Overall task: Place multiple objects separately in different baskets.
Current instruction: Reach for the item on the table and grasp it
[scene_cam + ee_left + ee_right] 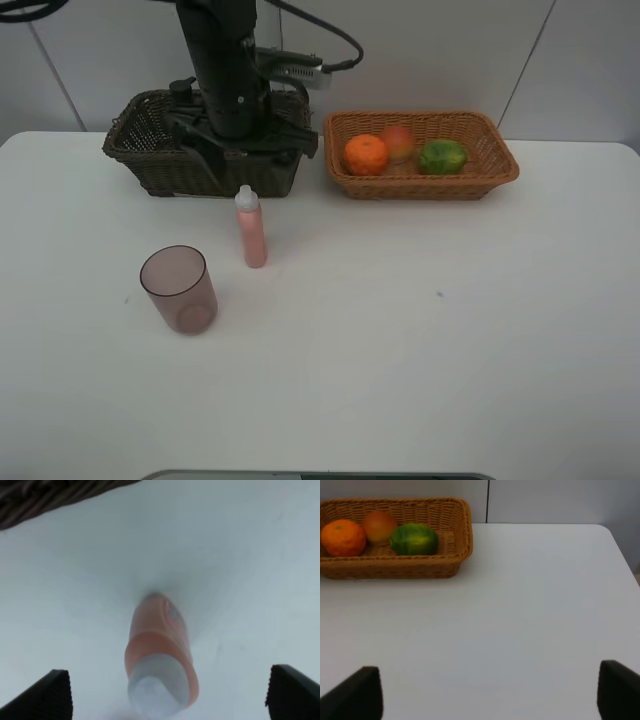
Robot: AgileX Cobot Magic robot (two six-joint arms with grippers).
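I will grab the pink bottle's white-capped top [247,199] with my left gripper next, to place the bottle in the dark brown basket [150,150].
A small pink white-capped bottle [251,230] [159,645] stands upright on the white table, just in front of the dark brown basket [150,150]. My left gripper [250,160] [168,697] hangs open above it, one finger on each side and neither touching it. A translucent pinkish cup [180,290] stands upright to the bottle's front left. The orange-tan basket [490,170] [455,555] holds an orange [366,154] [342,537], a red-yellow fruit [398,142] [379,525] and a green fruit [442,156] [414,539]. My right gripper [487,692] is open over bare table, out of the exterior view.
The two baskets sit side by side along the table's back edge, near the wall. The left arm's black body [225,70] hides part of the dark basket's inside. The white table [420,330] stretches toward the front and right.
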